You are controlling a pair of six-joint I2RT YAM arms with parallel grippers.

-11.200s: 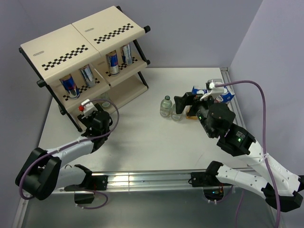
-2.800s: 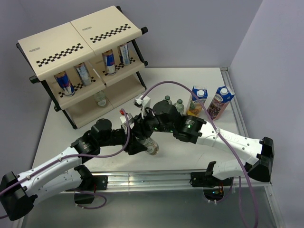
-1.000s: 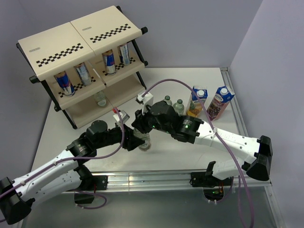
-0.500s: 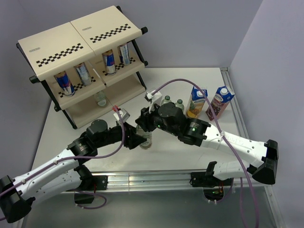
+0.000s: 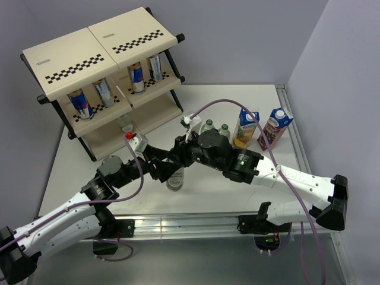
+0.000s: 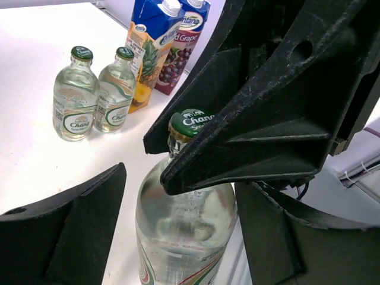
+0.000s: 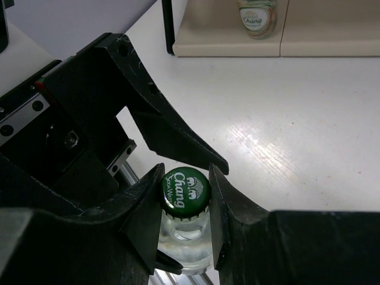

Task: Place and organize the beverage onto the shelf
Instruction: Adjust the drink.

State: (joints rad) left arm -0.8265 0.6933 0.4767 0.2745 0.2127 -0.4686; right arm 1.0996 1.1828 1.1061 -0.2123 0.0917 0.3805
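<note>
My left gripper grabs the bottle around its body (image 5: 176,177) next, below the cap my right gripper holds, to place the bottle upright onto the shelf (image 5: 101,44).
A clear bottle (image 5: 176,179) with a green cap (image 7: 186,190) is held upright above the table in front of the arms. My right gripper (image 7: 186,193) is shut on its cap from above. My left gripper (image 6: 181,199) is open around the bottle's body (image 6: 184,231), with a gap showing on its left side. Two more bottles (image 5: 208,126) (image 5: 224,130) stand beside the pineapple carton (image 5: 246,126) and the grape carton (image 5: 274,127). The shelf (image 5: 101,44) holds several cans (image 5: 138,77) on its middle tier and one bottle (image 5: 125,123) on the bottom tier.
The table's metal front rail (image 5: 196,224) runs in front of the held bottle. The right arm's purple cable (image 5: 219,105) arcs over the middle of the table. The shelf's bottom tier (image 7: 309,35) lies ahead in the right wrist view.
My left gripper has opened off the bottle's body and drawn back to the left. The right gripper stays clamped on the cap, and the bottle has barely shifted.
</note>
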